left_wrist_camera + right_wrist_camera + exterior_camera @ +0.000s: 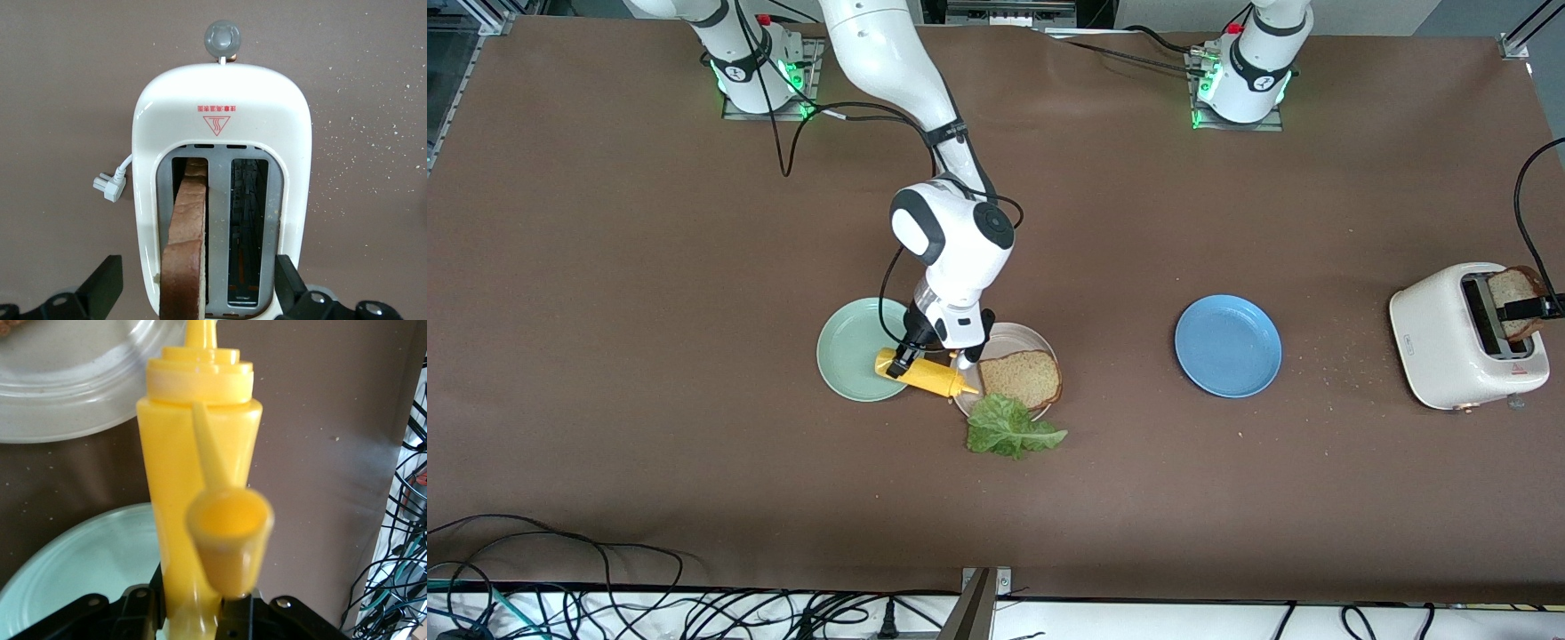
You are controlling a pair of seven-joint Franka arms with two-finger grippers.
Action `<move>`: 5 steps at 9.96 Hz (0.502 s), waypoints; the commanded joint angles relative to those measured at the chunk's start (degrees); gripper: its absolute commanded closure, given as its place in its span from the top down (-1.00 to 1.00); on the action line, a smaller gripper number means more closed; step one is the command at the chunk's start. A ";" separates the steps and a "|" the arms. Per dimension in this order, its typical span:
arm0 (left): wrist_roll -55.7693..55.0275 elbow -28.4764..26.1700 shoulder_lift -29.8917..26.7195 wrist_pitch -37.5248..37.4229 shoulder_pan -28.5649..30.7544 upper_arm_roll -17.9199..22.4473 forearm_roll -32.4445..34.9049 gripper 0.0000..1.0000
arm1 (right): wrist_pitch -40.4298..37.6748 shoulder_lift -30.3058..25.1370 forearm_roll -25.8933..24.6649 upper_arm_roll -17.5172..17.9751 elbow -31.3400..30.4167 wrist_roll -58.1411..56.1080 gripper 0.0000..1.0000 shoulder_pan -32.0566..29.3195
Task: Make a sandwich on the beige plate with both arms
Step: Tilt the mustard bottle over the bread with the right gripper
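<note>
My left gripper's fingers are on either side of the bread slice in the toaster, so my left gripper closes on the slice next.
One brown bread slice [1021, 377] lies on the beige plate [1009, 338]. A ruffled lettuce leaf [1012, 428] rests on the table at the plate's rim, nearer the front camera. My right gripper [907, 358] is shut on a yellow squeeze bottle [927, 376] near its base. The bottle is tipped on its side, its nozzle toward the bread and its cap [230, 540] hanging open. A second bread slice [187, 233] stands in a slot of the white toaster [1463, 338]. My left gripper [198, 287] hangs open over the toaster, a finger on each side.
A mint green plate [854, 347] sits beside the beige plate, toward the right arm's end, under the bottle's base. A blue plate [1227, 345] lies between the beige plate and the toaster. Crumbs dot the table near the toaster. Cables run along the table's near edge.
</note>
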 commanded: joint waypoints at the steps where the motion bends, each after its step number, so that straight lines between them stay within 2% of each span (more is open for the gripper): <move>1: 1.58 -1.89 -1.76 0.33 0.51 -0.49 0.92 0.97 | -3.05 1.92 -2.17 -1.21 2.45 1.29 -0.68 1.35; 2: 1.49 -1.89 -1.59 0.25 0.51 -0.40 1.01 0.78 | -3.23 1.92 -2.26 -1.21 2.80 1.29 -0.83 1.35; 3: 1.49 -1.80 -1.58 0.33 0.59 -0.40 1.01 0.32 | -3.58 1.92 -2.26 -1.21 2.89 1.29 -1.00 1.27; 4: 1.49 -1.89 -1.58 0.25 0.51 -0.40 1.53 -0.19 | -3.93 1.92 -2.26 -1.21 2.89 1.29 -1.00 1.27; 5: 1.58 -1.89 -1.50 0.16 0.51 -0.40 1.63 -0.52 | -4.37 1.92 -2.35 -1.21 2.98 1.29 -1.00 1.27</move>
